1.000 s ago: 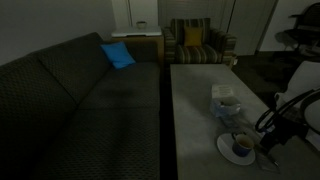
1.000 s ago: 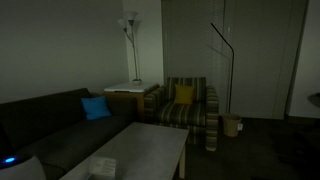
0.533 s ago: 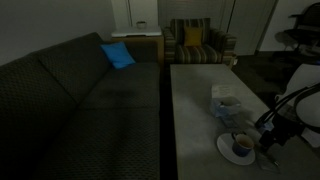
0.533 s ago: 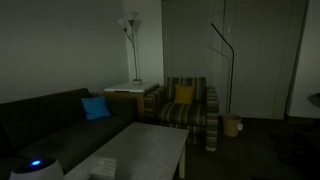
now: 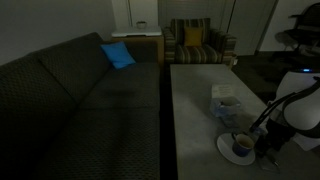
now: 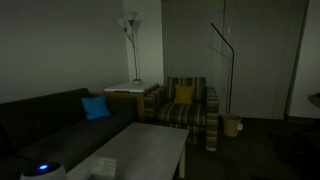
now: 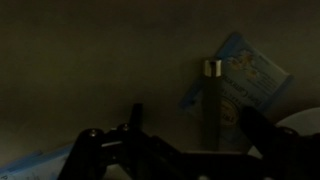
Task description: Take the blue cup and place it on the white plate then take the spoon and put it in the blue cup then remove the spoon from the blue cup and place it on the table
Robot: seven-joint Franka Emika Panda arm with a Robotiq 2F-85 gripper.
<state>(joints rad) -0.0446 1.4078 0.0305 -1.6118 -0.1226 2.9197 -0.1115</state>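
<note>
I will grab the spoon by its thin handle next, so the spoon's other end stays free to go in the blue cup.
In an exterior view the blue cup (image 5: 242, 146) stands on the white plate (image 5: 226, 151) near the front right of the grey table (image 5: 195, 110). My gripper (image 5: 265, 140) hangs just to the right of the cup. In the wrist view the gripper (image 7: 195, 112) is open, its dark fingers (image 7: 135, 115) spread wide with nothing held between them. A thin dark bar (image 7: 212, 95) with a shiny metal tip, the spoon, shows ahead of the jaws. A pale sliver of the plate (image 7: 305, 122) sits at the right edge.
A pale blue-white boxy pack (image 5: 225, 102) (image 7: 245, 80) lies on the table just beyond the plate. A dark sofa (image 5: 80, 100) with a blue cushion (image 5: 117, 54) runs along the table's left side. A striped armchair (image 5: 197, 45) stands at the far end.
The arm has swung a little toward the plate, its white upper part now showing at the right edge. The jaws stay open. Cup and plate have not moved.
</note>
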